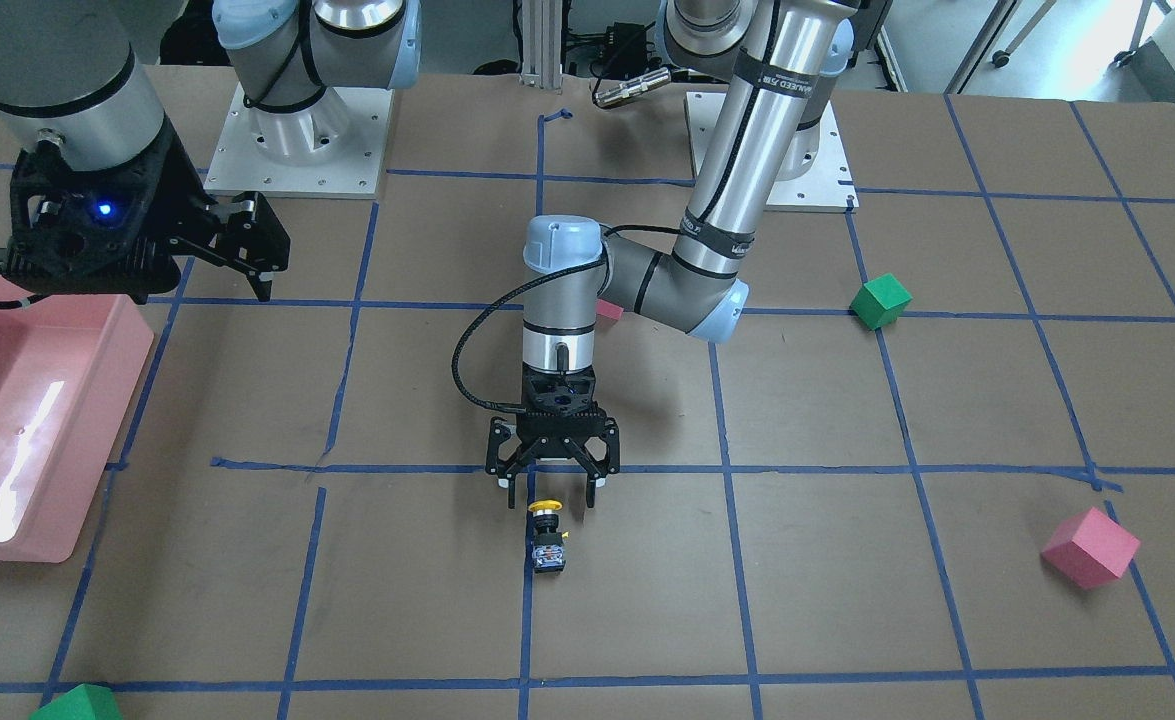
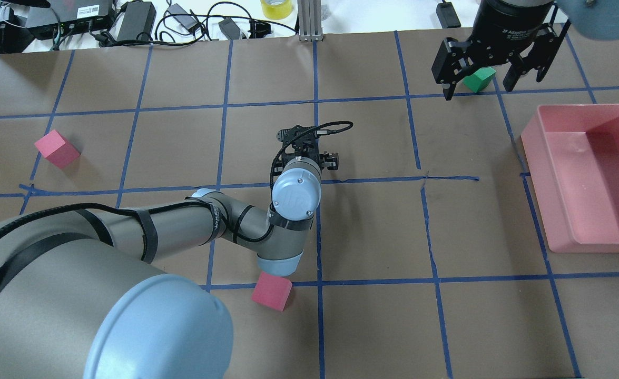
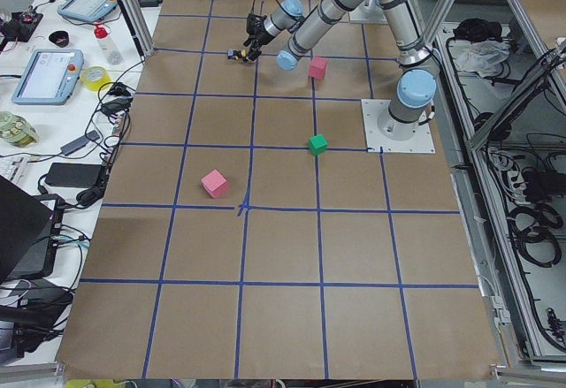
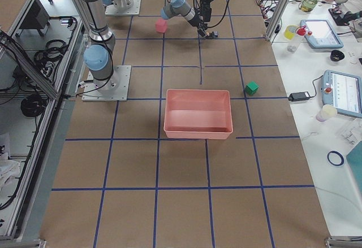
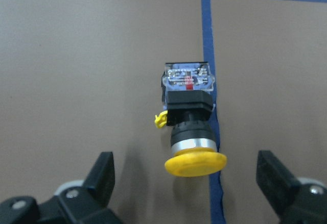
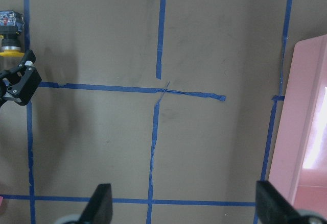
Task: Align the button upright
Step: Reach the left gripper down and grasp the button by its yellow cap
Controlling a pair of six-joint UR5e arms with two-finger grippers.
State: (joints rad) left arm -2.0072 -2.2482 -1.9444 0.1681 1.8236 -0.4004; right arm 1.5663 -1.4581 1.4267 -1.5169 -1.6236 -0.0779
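I need to set the button (image 1: 547, 535) upright, so next I should take hold of it by its yellow cap (image 1: 544, 505) with my left gripper.
The button (image 1: 547, 535) lies on its side on a blue tape line, with its yellow cap toward the robot and its blue and silver base away from it. In the left wrist view the button (image 5: 188, 114) lies just ahead of the fingers. My left gripper (image 1: 548, 490) points down over the cap end, open and empty, with one finger (image 5: 103, 175) on each side of the cap and not touching it. My left wrist hides the button in the overhead view. My right gripper (image 2: 480, 84) is open and empty, high over the far right of the table.
A pink bin (image 2: 531, 143) stands on my right side. Pink cubes (image 2: 56, 149) (image 2: 271, 291) sit at the far left and beside my left elbow. One green cube (image 2: 479, 79) lies at the far right of the table, beyond my right gripper, and another green cube (image 1: 880, 301) lies near the left arm's base.
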